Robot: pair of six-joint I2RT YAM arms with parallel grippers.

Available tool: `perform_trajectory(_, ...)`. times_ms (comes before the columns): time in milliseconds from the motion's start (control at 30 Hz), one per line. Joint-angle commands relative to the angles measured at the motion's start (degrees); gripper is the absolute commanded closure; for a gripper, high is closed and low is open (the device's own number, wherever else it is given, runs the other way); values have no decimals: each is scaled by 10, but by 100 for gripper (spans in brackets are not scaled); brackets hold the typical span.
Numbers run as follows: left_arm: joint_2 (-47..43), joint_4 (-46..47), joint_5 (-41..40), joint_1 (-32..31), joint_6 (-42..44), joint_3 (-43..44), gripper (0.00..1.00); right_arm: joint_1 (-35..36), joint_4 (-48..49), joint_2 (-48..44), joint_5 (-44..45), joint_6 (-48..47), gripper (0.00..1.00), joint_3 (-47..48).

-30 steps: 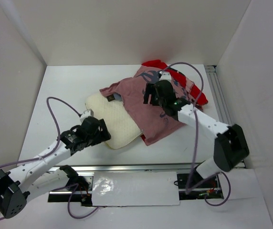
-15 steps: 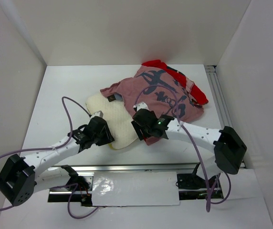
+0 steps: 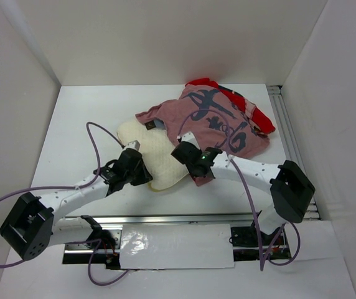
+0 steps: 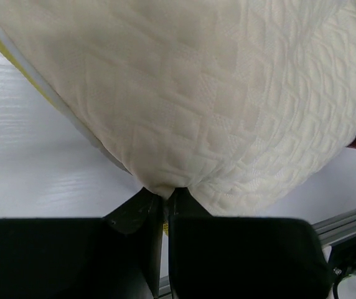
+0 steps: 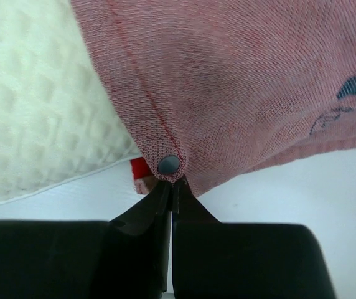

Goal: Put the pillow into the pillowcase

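The pillow's pinched near edge is outside the pillowcase hem, so if I opened now, it would drop on the tabletop. My left gripper should move it about 5 cm to the right, toward the pillowcase, and about 3 cm up first, then open.
The cream quilted pillow (image 3: pixel 150 152) lies left of centre, its far right part under the pillowcase (image 3: pixel 218 121). The pillowcase shows its faded pink side with dark brush marks, with red fabric at its far edge. My left gripper (image 3: pixel 145 177) is at the pillow's near edge. In the left wrist view its jaws (image 4: pixel 165 194) are shut on a pinch of the pillow (image 4: pixel 215 93). My right gripper (image 3: pixel 185 161) is at the pillowcase's near corner. In the right wrist view it (image 5: pixel 172 185) is shut on the pillowcase (image 5: pixel 228 81) hem just below a grey snap button (image 5: pixel 168 165).
White walls enclose the table on three sides. An aluminium rail (image 3: pixel 288 134) runs along the right side. Another rail (image 3: pixel 165 219) crosses in front, by the arm bases. Purple cables loop over both arms.
The right gripper came from the top of the pillowcase down to its near corner and shut on it. The left gripper moved in and shut on the pillow's edge. Pillow and pillowcase shifted slightly.
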Motion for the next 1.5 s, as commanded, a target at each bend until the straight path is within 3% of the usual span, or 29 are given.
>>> perform_trajectory(0,-29,84,21,0,27,-6,100,-3,29,-32,-15,-25,100,36)
perform_trajectory(133,-56,168,64,0,49,-6,100,-3,73,-83,-141,-85,100,48)
perform_trajectory(267,-62,201,71,0,59,30,100,-3,104,-143,-314,-118,100,69)
perform_trajectory(400,-30,301,140,0,79,68,100,4,119,-172,-499,-134,100,95)
perform_trajectory(533,-22,419,169,0,56,68,100,4,119,-188,-582,-140,100,123)
perform_trajectory(567,-22,435,137,0,44,62,100,4,119,-196,-600,-140,100,123)
perform_trajectory(733,-22,521,-9,-32,8,3,100,4,147,-227,-656,-127,100,108)
perform_trajectory(800,-14,570,-66,-52,-7,-50,100,4,160,-250,-640,-113,100,88)
perform_trajectory(867,8,585,-73,-58,-19,-82,100,4,167,-266,-606,-102,100,64)
perform_trajectory(1033,16,463,-68,-84,-45,-134,100,-13,119,-271,-527,-90,98,24)
perform_trajectory(1133,-14,372,-63,-84,-44,-127,100,-13,75,-228,-499,-96,66,19)
perform_trajectory(1167,-26,335,-63,-84,-44,-111,91,-13,35,-215,-473,-106,60,27)
perform_trajectory(1200,-40,272,-63,-84,-35,-104,55,-13,21,-203,-457,-106,49,45)
perform_trajectory(1233,-51,238,-63,-84,-24,-95,37,-13,9,-190,-443,-111,43,56)
perform_trajectory(1300,-89,168,-68,-84,-24,-73,10,-13,0,-162,-394,-116,36,83)
perform_trajectory(1333,-101,118,-74,-84,-24,-73,0,-13,0,-154,-377,-124,32,93)
perform_trajectory(1433,-143,58,-115,-84,-29,-68,0,-13,16,-114,-251,-117,29,140)
perform_trajectory(1467,-143,47,-129,-84,-29,-51,0,-19,36,-84,-164,-112,27,151)
